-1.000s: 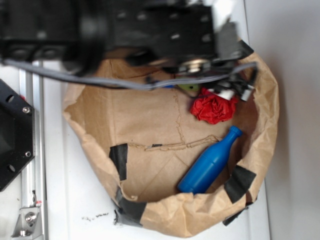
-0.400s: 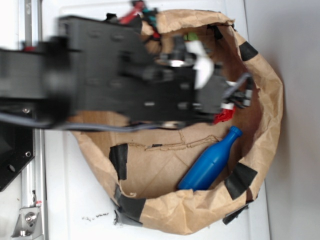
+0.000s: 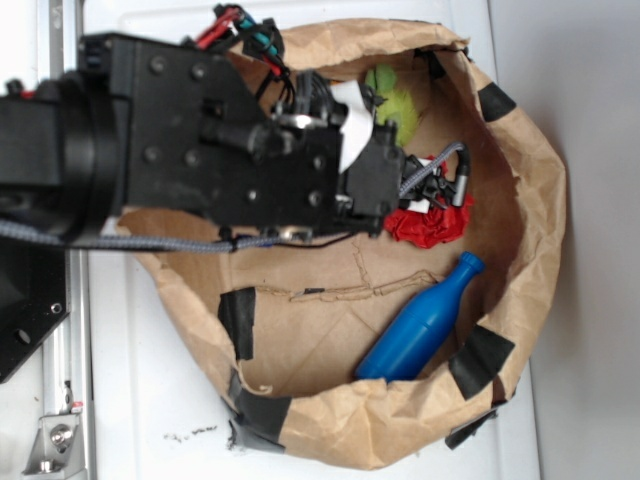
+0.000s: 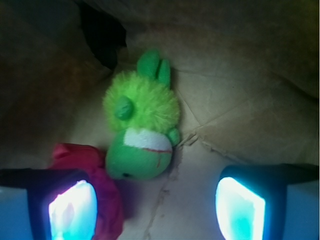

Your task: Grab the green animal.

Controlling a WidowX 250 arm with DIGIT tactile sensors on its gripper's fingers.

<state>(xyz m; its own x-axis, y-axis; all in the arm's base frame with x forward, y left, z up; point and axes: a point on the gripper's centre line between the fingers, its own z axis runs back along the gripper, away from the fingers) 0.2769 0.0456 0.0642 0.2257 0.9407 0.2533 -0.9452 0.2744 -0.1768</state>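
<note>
The green animal in the paper bag [image 3: 300,335] will next be grabbed by its fuzzy lime body [image 3: 400,114], so that the robot's gripper gets hold of it.
The green animal [image 4: 142,127] lies on the brown paper floor of the bag, fuzzy lime body up, pale green head with a cream band down. In the exterior view it [image 3: 392,98] peeks out beyond the arm near the bag's far wall. My gripper [image 4: 157,207] is open and empty, its two fingers spread wide just below the toy's head. The left finger [image 4: 70,210] stands by the red fabric flower [image 4: 95,175]. In the exterior view the gripper is hidden under the black arm.
The red flower [image 3: 430,222] lies next to the arm's tip. A blue plastic bottle [image 3: 420,325] lies in the bag's lower right. The rolled brown paper bag wall [image 3: 535,200] rings everything, patched with black tape [image 3: 238,320]. A metal rail [image 3: 60,400] runs along the left.
The arm has swung down and left over the bag. The red flower shows again beside the arm's tip and the green animal shows above it.
</note>
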